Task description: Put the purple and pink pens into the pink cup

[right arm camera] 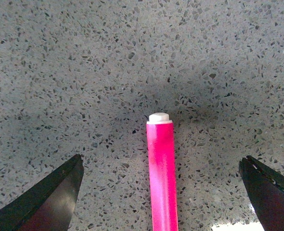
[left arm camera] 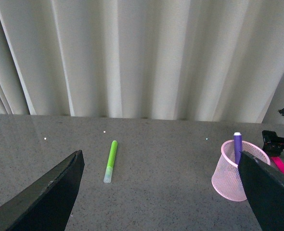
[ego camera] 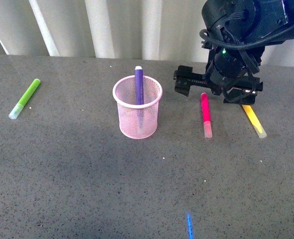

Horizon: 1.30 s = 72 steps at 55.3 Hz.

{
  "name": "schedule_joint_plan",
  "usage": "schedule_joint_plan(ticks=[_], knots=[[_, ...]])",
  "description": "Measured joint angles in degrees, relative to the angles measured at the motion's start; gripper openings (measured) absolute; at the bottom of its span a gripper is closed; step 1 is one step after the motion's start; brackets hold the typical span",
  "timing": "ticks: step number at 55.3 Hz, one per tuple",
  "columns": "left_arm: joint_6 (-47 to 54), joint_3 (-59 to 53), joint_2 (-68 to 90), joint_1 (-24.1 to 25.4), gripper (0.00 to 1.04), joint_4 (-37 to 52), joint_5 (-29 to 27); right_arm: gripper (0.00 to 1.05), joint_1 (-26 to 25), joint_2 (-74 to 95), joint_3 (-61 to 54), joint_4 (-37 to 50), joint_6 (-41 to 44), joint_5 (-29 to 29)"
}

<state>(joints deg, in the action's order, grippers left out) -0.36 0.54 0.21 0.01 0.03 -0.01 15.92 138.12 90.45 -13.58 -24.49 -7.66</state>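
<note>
Next, the right gripper grips the pink pen by its white-tipped end to insert it into the pink cup.
The pink cup [ego camera: 137,108] stands upright mid-table with the purple pen [ego camera: 139,85] standing inside it, its white end above the rim. The pink pen [ego camera: 205,113] lies flat on the table to the cup's right. My right gripper [ego camera: 217,90] hangs open just above the pink pen's far end; in the right wrist view the pink pen [right arm camera: 161,173] lies centred between the wide-apart fingers [right arm camera: 50,202], untouched. My left gripper [left arm camera: 163,202] is open and empty, out of the front view; its view shows the cup [left arm camera: 234,172] and purple pen [left arm camera: 237,144] at its right.
A lime green marker [ego camera: 25,98] lies at the far left, also seen in the left wrist view [left arm camera: 110,160]. A yellow marker [ego camera: 253,120] lies right of the pink pen, partly under my right arm. A pleated curtain [ego camera: 117,27] backs the grey speckled table [ego camera: 87,189].
</note>
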Motion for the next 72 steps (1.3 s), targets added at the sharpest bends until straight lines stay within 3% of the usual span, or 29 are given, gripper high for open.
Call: schedule_joint_plan(ticks=[14, 35, 44, 72], knots=[[0.0, 0.0, 0.0, 0.0, 0.98, 0.0, 0.0, 0.97, -0.2, 1.62, 0.37, 0.9, -0.26, -0.13], [0.0, 0.0, 0.0, 0.0, 0.98, 0.0, 0.02, 0.46, -1.7, 3.67, 2.99, 1.51, -0.22, -0.5], [0.0, 0.0, 0.0, 0.0, 0.98, 0.0, 0.0, 0.15, -3.1, 3.87, 3.43, 2.32, -0.15, -0.22], [0.0, 0.0, -0.02, 0.0, 0.98, 0.0, 0.0, 0.11, -4.59, 3.5, 3.34, 6.82, -0.68, 2.14]])
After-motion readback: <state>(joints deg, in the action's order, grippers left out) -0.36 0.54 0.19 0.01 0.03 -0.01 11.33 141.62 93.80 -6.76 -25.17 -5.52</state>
